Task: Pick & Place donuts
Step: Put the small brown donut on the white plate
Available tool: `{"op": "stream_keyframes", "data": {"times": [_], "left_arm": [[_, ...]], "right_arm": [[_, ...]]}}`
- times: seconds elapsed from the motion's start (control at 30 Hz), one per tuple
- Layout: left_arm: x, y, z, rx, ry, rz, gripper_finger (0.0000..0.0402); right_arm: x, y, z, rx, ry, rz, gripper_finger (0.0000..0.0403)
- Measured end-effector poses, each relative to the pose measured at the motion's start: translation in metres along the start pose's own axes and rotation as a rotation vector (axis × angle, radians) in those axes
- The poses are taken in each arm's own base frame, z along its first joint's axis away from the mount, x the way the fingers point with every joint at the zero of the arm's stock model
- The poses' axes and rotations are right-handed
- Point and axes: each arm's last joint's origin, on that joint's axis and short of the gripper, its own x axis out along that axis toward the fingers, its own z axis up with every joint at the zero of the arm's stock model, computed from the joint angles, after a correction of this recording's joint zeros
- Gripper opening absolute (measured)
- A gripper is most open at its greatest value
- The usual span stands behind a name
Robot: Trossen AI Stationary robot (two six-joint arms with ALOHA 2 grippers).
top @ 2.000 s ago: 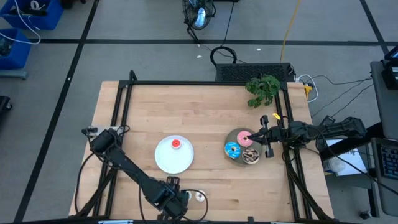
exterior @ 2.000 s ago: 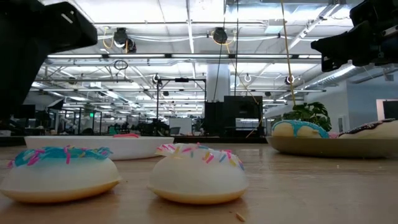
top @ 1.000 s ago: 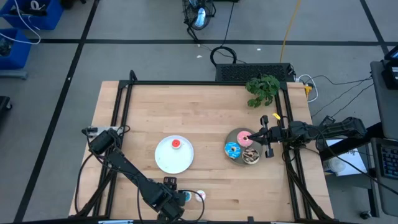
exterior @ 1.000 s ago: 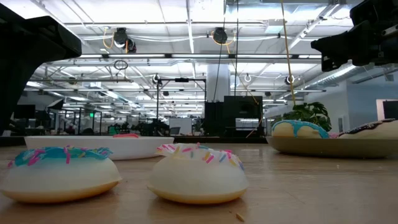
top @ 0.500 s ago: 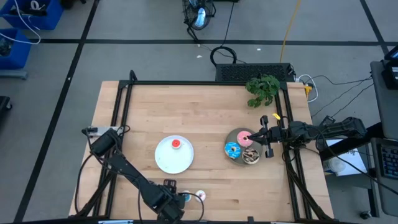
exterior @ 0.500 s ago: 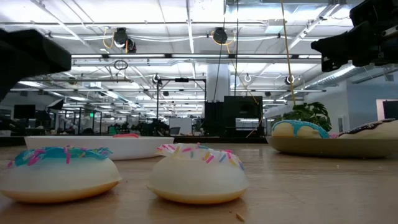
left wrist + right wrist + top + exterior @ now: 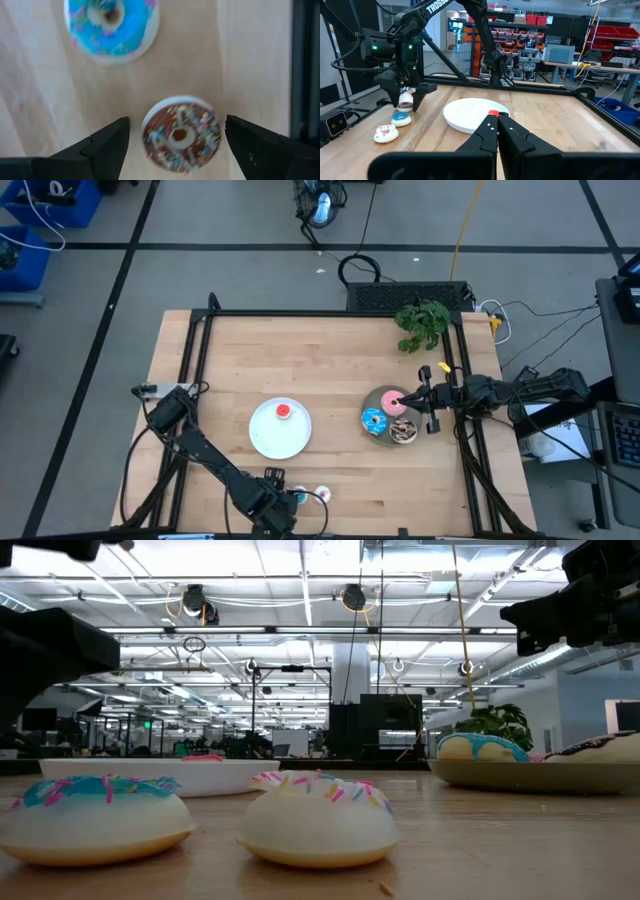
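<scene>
My left gripper closes on the donut now, since its fingers reach down to the table's depth beside both side edges of the brown donut (image 7: 181, 135).
A tiny brown sprinkled donut (image 7: 181, 135) lies on the table near its front edge. My left gripper (image 7: 176, 120) points down over it, open, one finger on each side with a gap to the donut. Beside it lie a tiny blue donut (image 7: 401, 119) and a white-pink one (image 7: 386, 133). A tiny red donut (image 7: 283, 411) rests on the white plate (image 7: 280, 438). The grey plate (image 7: 383, 402) holds a pink donut (image 7: 397, 404), a blue one (image 7: 375, 420) and a chocolate one (image 7: 404, 431). My right gripper (image 7: 498, 120) waits shut at the table's right edge, held level.
A green plant (image 7: 422, 320) sits at the far right corner. A black frame rail (image 7: 200, 350) runs around the tabletop, and one stretch (image 7: 305, 75) passes close beside the brown donut. Bare wood lies between the two plates and across the far half.
My left gripper has sunk a little toward the brown donut, its fingers still open. The donuts and plates have stayed where they were.
</scene>
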Motion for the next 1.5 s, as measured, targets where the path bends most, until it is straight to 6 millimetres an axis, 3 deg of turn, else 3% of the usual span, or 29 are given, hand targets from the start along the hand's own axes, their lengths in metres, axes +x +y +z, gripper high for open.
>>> {"op": "stream_keyframes", "data": {"times": [0.4,0.77,1.07,1.27,1.5], "left_arm": [[0.004,0.003,-0.004,0.009,0.007,0.004,0.0324],[0.002,0.002,-0.001,0.046,-0.008,0.003,0.0230],[-0.008,0.000,0.005,0.042,0.004,-0.007,0.0220],[-0.031,0.005,0.013,0.048,0.051,0.036,0.0219],[-0.073,0.019,0.033,0.056,0.055,0.062,0.0218]], "right_arm": [[0.000,0.000,0.000,0.000,0.000,0.000,0.0000],[0.000,0.000,0.000,0.000,0.000,0.000,0.0000],[0.000,0.000,0.000,0.000,-0.001,0.000,0.0000],[0.000,0.000,0.000,0.000,0.000,0.000,0.0000],[0.000,0.000,0.000,0.000,0.000,0.000,0.0000]]}}
